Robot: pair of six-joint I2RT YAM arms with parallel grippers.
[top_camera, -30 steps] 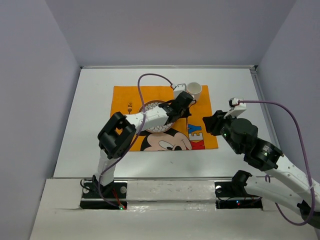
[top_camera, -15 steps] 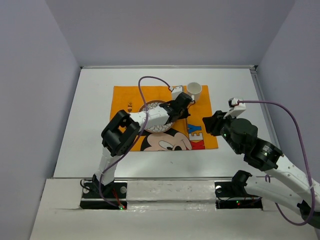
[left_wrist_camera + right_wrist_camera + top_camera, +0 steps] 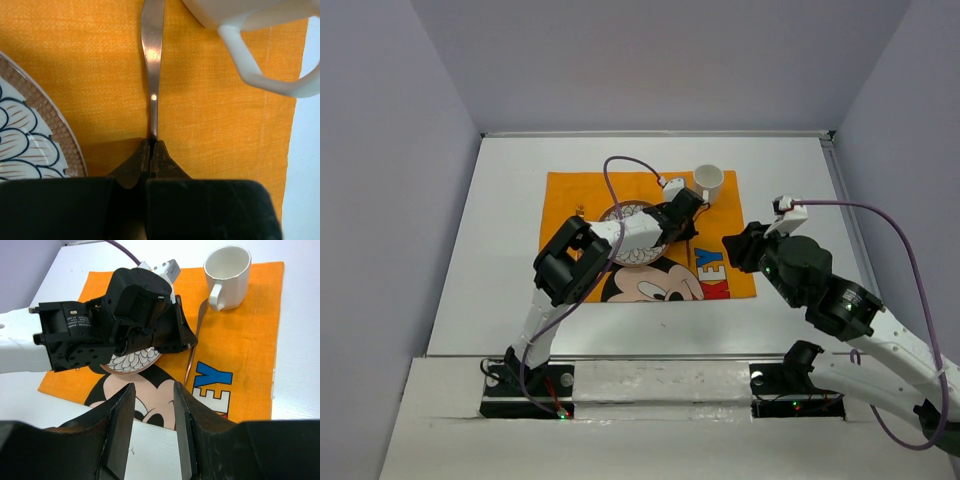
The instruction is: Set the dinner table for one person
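The thin metal utensil [image 3: 152, 65] is low over the flat mat, between the plate and the mug, so the left gripper needs to release it.
The white dinner table [image 3: 500, 250] carries an orange Mickey Mouse mat [image 3: 725, 275]. A patterned plate [image 3: 623, 213] sits on the mat, with a white mug [image 3: 708, 180] at the mat's far right corner. My left gripper [image 3: 151, 145] is shut on a thin metal utensil [image 3: 152, 65] just right of the plate [image 3: 25, 145], below the mug [image 3: 260, 50]. The utensil [image 3: 189, 367] stays low over the mat; I cannot tell whether it touches. My right gripper [image 3: 154, 387] is open and empty above the mat's right edge.
A small fork [image 3: 579, 212] lies on the mat left of the plate. The left arm's body [image 3: 100, 335] covers most of the plate. The table's metal rim [image 3: 835, 180] runs along the right, and walls enclose the sides and back.
The left arm's elbow has swung to the right while its gripper stays beside the plate, shut on the utensil. The right arm has barely moved.
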